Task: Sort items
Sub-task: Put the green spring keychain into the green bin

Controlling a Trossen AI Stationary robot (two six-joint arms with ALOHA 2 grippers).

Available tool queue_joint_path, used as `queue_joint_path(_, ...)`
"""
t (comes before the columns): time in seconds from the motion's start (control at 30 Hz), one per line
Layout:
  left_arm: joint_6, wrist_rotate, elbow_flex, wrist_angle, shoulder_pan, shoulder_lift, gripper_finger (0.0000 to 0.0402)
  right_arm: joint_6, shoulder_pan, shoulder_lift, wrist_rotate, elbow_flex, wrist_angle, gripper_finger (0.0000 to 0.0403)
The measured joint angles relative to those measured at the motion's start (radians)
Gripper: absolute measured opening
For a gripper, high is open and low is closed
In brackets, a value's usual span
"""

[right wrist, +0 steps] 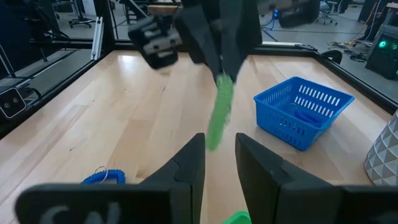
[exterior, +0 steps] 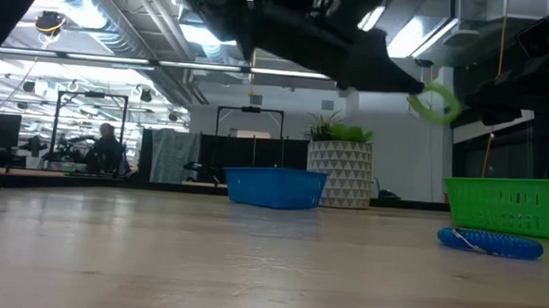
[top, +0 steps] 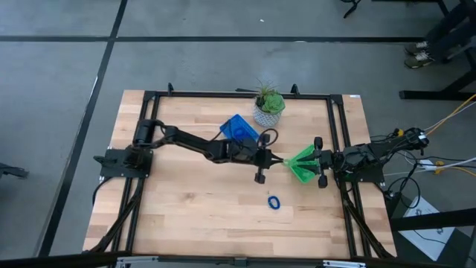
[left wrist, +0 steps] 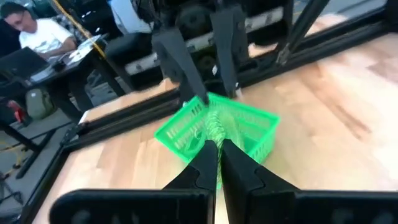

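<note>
My left gripper moves the green ring over the green tray next, before letting go, since the ring hangs with its loop (top: 277, 159) short of the tray's corner.
My left gripper (top: 277, 159) reaches across the table's middle and is shut on a light green ring (exterior: 434, 103). The ring hangs in the air at the left corner of the green tray (top: 303, 165). A blue ring (top: 274, 202) lies flat on the wood nearer the front edge. The square blue tray (top: 238, 130) stands behind the left arm, with blue rings (right wrist: 305, 118) inside it. My right gripper (right wrist: 220, 163) waits open at the right edge, over the green tray's right side, with nothing between its fingers. My left gripper pinches the green ring's upper part (right wrist: 222, 82) between its two fingertips. It comes from the table's left, slanting slightly downward. The ring hangs below the fingers (left wrist: 205, 163), clear of the table and above the level of the green tray's rim (exterior: 505, 184).
A potted plant in a white patterned pot (top: 268, 109) stands at the far edge beside the blue tray. A black frame (top: 338, 134) runs around the table. Bare wood lies at the front left. People sit at desks in the room beyond.
</note>
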Motion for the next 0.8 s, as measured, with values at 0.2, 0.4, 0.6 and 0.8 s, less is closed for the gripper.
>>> queue_joint_path(0.2, 0.042, -0.016, 0.001, 0.023, 0.000, 0.050, 0.0004, 0.000, 0.000, 0.000, 0.000, 0.000, 0.000, 0.0090)
queue_joint_path(0.4, 0.102, 0.001, 0.097, 0.022, 0.000, 0.131, 0.0004, 0.000, 0.000, 0.000, 0.000, 0.000, 0.000, 0.0090)
queue_joint_path(0.6, 0.128, 0.001, 0.222, -0.017, 0.000, 0.214, 0.0004, 0.000, 0.000, 0.000, 0.000, 0.000, 0.000, 0.0090)
queue_joint_path(0.8, 0.128, 0.000, 0.302, -0.049, 0.000, 0.270, 0.0005, 0.000, 0.000, 0.000, 0.000, 0.000, 0.000, 0.0090)
